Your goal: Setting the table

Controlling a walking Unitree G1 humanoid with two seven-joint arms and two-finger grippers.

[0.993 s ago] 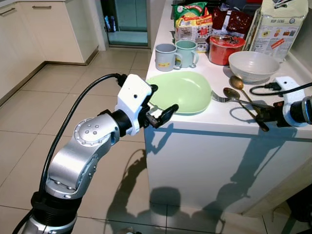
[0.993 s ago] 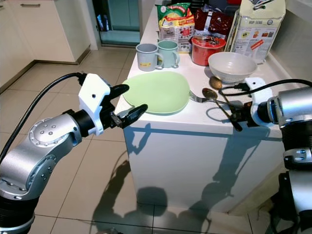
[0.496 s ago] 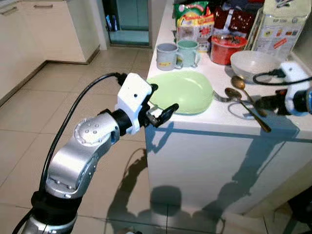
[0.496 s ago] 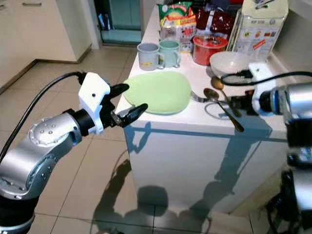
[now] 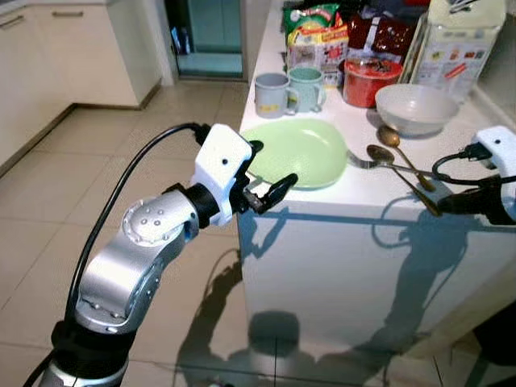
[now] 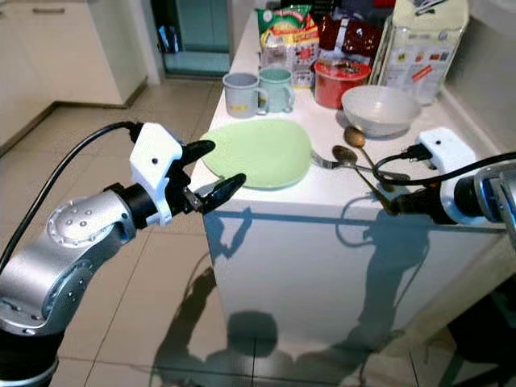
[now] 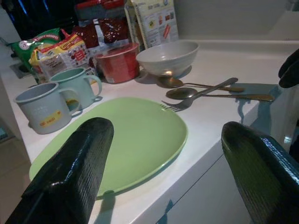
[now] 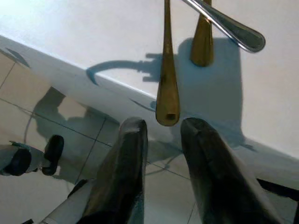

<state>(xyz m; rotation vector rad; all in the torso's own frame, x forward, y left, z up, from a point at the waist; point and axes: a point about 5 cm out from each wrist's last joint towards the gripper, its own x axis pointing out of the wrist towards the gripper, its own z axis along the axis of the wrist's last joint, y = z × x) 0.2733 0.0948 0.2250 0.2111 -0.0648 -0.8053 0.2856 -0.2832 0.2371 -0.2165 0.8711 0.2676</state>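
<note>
My right gripper should take hold of the longer spoon by its handle end point(image 5: 435, 210) point(image 8: 167, 111) next. That end sticks out past the counter's front edge, while the rest of the spoon lies flat.
A pale green plate point(image 5: 300, 151) lies at the near left corner of the white counter point(image 5: 363, 201). My left gripper point(image 5: 269, 168) is open just off that corner, its fingers point(image 7: 79, 163) spread either side of the plate's near rim without touching it. Two gold-handled spoons point(image 5: 407, 165) and a silver fork point(image 5: 360, 161) lie right of the plate. My right gripper point(image 8: 163, 123) hovers at the counter's front edge, open by a narrow gap, its tips just short of the longer spoon's handle end point(image 8: 167, 109). A white bowl point(image 5: 417, 108) sits behind the spoons.
Two mugs point(image 5: 289, 90) stand behind the plate, with a red tub point(image 5: 372, 72), snack packets point(image 5: 316, 34) and a carton point(image 5: 461, 44) further back. Tiled floor point(image 5: 121, 161) lies to the left of the counter, with cabinets point(image 5: 72, 48) beyond.
My right gripper, at the spoon handle's end a second ago, rose to the right, then came back down to the counter's front edge. The left gripper has stayed put.
</note>
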